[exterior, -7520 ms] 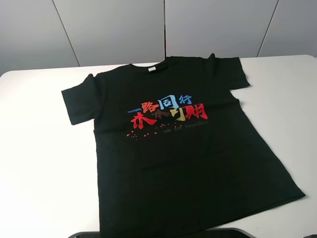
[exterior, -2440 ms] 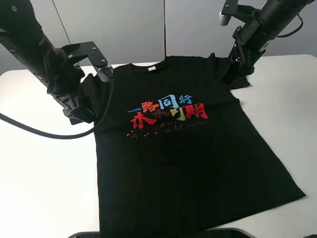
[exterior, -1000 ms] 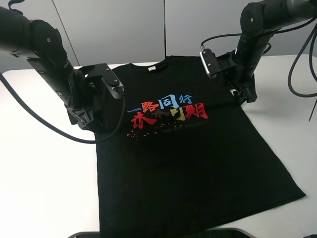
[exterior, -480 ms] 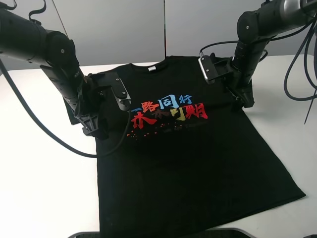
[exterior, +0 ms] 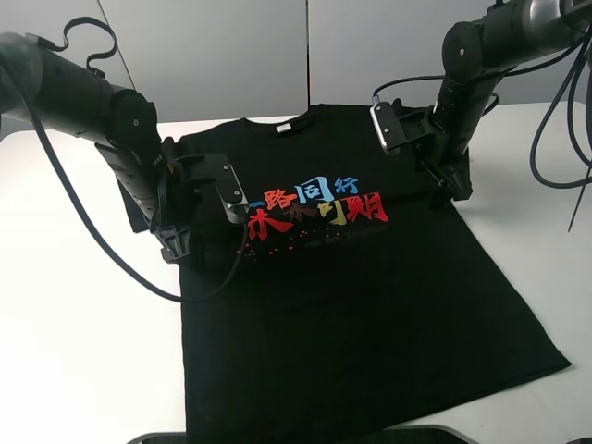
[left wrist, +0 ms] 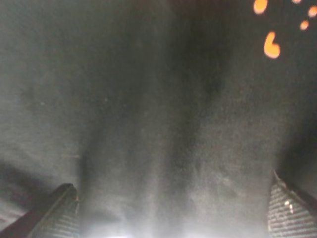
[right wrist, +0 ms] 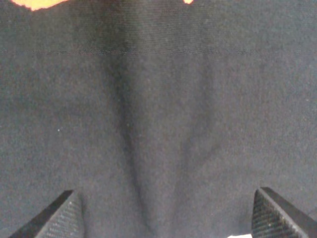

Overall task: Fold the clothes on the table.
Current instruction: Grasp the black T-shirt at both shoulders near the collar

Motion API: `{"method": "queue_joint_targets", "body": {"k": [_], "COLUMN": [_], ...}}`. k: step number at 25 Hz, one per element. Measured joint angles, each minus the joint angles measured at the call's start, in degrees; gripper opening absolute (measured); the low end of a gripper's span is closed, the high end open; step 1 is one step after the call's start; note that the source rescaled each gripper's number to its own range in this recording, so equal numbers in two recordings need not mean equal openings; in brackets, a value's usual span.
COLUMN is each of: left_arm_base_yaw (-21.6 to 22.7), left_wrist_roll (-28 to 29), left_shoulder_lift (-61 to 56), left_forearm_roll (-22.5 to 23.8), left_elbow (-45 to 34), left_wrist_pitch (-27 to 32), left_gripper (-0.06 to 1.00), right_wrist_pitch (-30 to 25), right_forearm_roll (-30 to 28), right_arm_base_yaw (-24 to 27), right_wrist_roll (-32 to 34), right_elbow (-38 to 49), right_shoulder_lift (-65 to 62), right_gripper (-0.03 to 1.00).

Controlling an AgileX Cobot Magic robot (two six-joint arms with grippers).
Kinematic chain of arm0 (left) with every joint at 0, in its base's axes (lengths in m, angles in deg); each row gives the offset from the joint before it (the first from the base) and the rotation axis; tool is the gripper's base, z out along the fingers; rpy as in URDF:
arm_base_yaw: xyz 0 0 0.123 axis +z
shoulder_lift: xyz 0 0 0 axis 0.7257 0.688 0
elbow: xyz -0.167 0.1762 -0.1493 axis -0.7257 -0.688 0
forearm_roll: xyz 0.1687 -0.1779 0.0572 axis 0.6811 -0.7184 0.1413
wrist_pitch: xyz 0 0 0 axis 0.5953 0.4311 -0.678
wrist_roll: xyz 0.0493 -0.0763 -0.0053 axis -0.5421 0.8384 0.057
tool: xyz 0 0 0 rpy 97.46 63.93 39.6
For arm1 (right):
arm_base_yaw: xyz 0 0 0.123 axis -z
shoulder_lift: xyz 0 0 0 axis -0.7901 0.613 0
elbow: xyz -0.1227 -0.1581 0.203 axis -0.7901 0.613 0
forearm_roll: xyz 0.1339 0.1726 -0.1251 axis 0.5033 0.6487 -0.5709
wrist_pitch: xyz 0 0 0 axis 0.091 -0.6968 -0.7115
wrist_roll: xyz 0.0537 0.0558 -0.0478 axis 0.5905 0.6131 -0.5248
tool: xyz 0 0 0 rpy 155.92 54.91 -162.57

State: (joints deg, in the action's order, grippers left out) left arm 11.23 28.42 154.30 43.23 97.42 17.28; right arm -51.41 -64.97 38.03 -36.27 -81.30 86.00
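Observation:
I will next use my left gripper to grab the black T-shirt by the wrinkled side below the sleeve [exterior: 188,253] [left wrist: 161,206], where cloth sticks up while the rest lies flat.
The black T-shirt [exterior: 351,277] lies flat, chest up, on the white table [exterior: 74,351], with its red, blue and orange characters [exterior: 314,208] showing and the white neck label [exterior: 282,129] at the far edge. My left gripper [exterior: 181,250] is down on the shirt's left side below the sleeve. In the left wrist view [left wrist: 173,213] its fingertips [left wrist: 54,215] stand wide apart with wrinkled black cloth between them. My right gripper [exterior: 460,191] is down on the shirt's right side by the sleeve. In the right wrist view [right wrist: 168,213] it is open over cloth, fingertips [right wrist: 277,213] apart. Both sleeves are hidden behind the arms.
Grey wall panels [exterior: 305,46] stand behind the table. The arms' black cables [exterior: 83,231] hang over the table on the left and on the right [exterior: 564,139]. A dark object [exterior: 277,437] sits at the near table edge.
Both arms came in from the sides and lowered onto the shirt's sleeve areas. In the last half second the left gripper shifted slightly nearer and the right one barely moved.

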Motion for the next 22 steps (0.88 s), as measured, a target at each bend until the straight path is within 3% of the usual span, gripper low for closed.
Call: {"method": "queue_joint_targets", "body": {"k": [22], "left_arm_base_yaw": [0.0], "left_wrist_roll": [0.0], "left_shoulder_lift": [2.34], "left_forearm_roll": [0.63], "left_elbow": [3.07], "left_wrist_pitch": [-0.51], "left_gripper": [1.0], "right_wrist_pitch": [0.19], "right_forearm_roll": [1.84], "right_arm_base_yaw": [0.0], "right_wrist_roll": [0.0], "right_elbow": [0.0], "right_shoulder_lift": [0.0], "right_gripper": [0.75]}}
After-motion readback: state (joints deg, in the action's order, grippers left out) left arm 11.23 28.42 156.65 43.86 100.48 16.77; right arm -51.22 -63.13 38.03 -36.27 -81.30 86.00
